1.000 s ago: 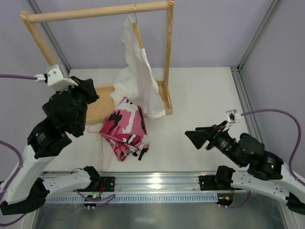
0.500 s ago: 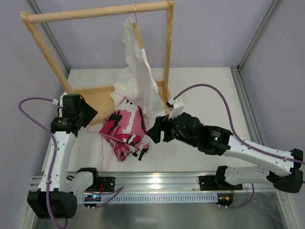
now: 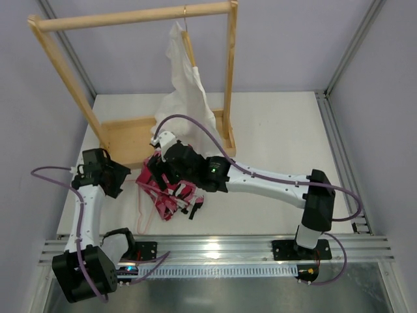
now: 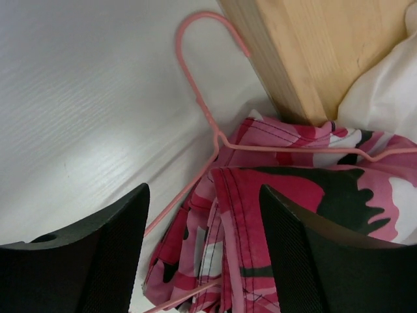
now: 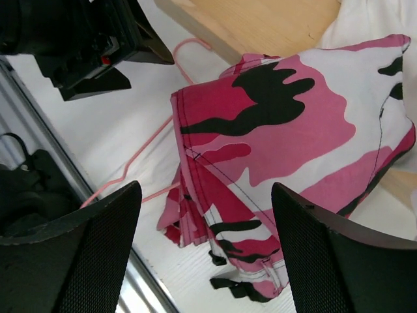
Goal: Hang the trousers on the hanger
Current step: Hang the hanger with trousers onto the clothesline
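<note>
My left gripper grabs the pink wire hanger (image 4: 198,77) at the neck just below the hook (image 4: 208,115) next, leaving the hook free to hang.
The trousers (image 3: 174,193) lie folded in a pink, white and black camouflage heap on the table, just in front of the wooden rack's base. The thin pink wire hanger (image 4: 198,77) lies flat with the trousers over it; its hook points toward the rack base and one wire (image 3: 142,207) shows left of the heap. My left gripper (image 4: 205,261) hovers low at the heap's left edge, open, with cloth and wire below the gap. My right gripper (image 5: 208,261) hangs open above the trousers (image 5: 293,130), holding nothing.
A wooden rack (image 3: 130,18) with a board base (image 3: 127,140) stands at the back. A white garment (image 3: 186,104) hangs from it on a tan hanger and drapes onto the base. The right arm (image 3: 260,182) stretches across the table's middle. A metal rail (image 3: 215,248) runs along the near edge.
The right arm swung from the right side across to above the trousers. The left arm came down to the table beside the heap and its jaws opened.
</note>
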